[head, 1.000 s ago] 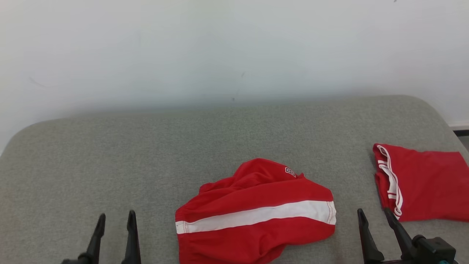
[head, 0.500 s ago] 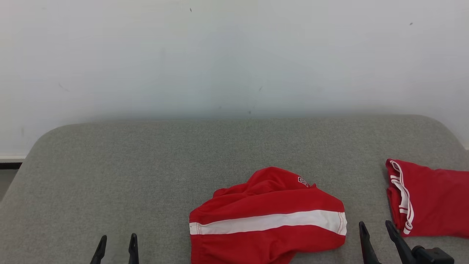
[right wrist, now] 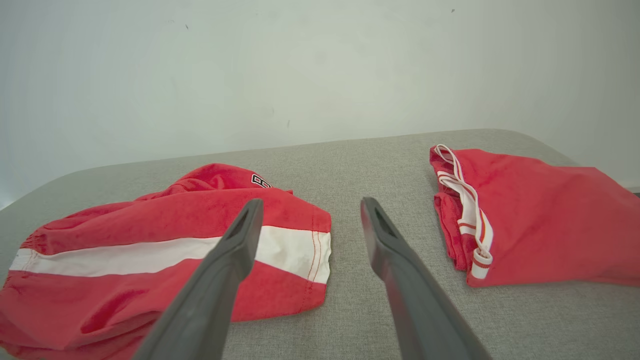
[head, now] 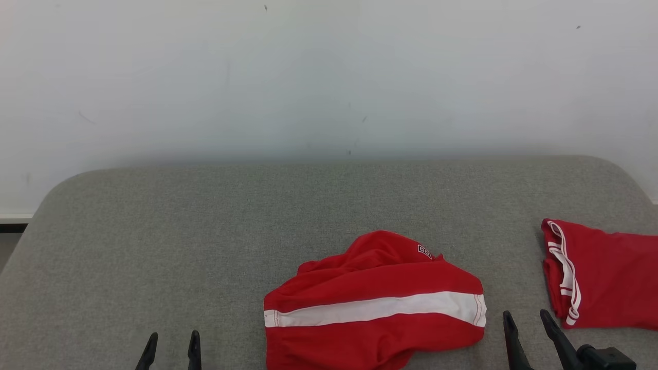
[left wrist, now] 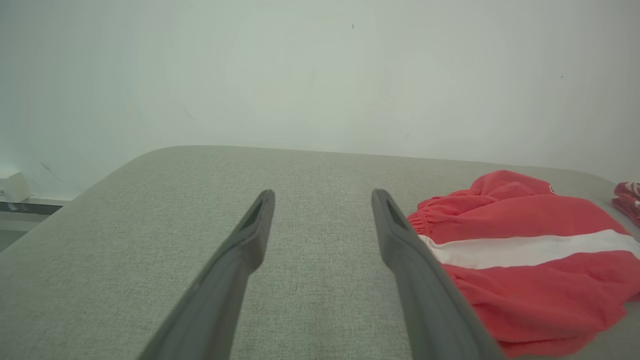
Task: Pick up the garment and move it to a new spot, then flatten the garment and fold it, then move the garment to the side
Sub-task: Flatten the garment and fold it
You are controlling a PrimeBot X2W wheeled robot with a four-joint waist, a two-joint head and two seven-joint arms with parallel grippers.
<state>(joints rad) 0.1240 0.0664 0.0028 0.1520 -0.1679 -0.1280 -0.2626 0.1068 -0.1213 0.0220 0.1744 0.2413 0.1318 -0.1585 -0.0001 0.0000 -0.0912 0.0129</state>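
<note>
My left gripper needs to pinch the garment next by the hemmed end of its white band (head: 272,318), because the garment's red cloth (head: 351,278) lies crumpled and slack.
A crumpled red garment (head: 375,303) with a broad white stripe lies at the near middle of the grey padded surface (head: 205,231); it also shows in the left wrist view (left wrist: 520,250) and the right wrist view (right wrist: 165,240). My left gripper (head: 172,343) is open at the lower left, well apart from the garment's left edge, its fingers (left wrist: 250,235) spread over bare grey. My right gripper (head: 527,322) is open at the lower right, just off the garment's right hem, with nothing between its fingers (right wrist: 380,240).
A second red piece with white trim (head: 601,275) lies folded flat at the right edge of the surface, also seen in the right wrist view (right wrist: 530,215). A pale wall (head: 329,77) stands right behind the surface. The rounded left corner drops to floor (head: 7,241).
The head camera has tilted up and shifted, so everything sits lower and further right in the picture. Both grippers stay open and the garment lies as before.
</note>
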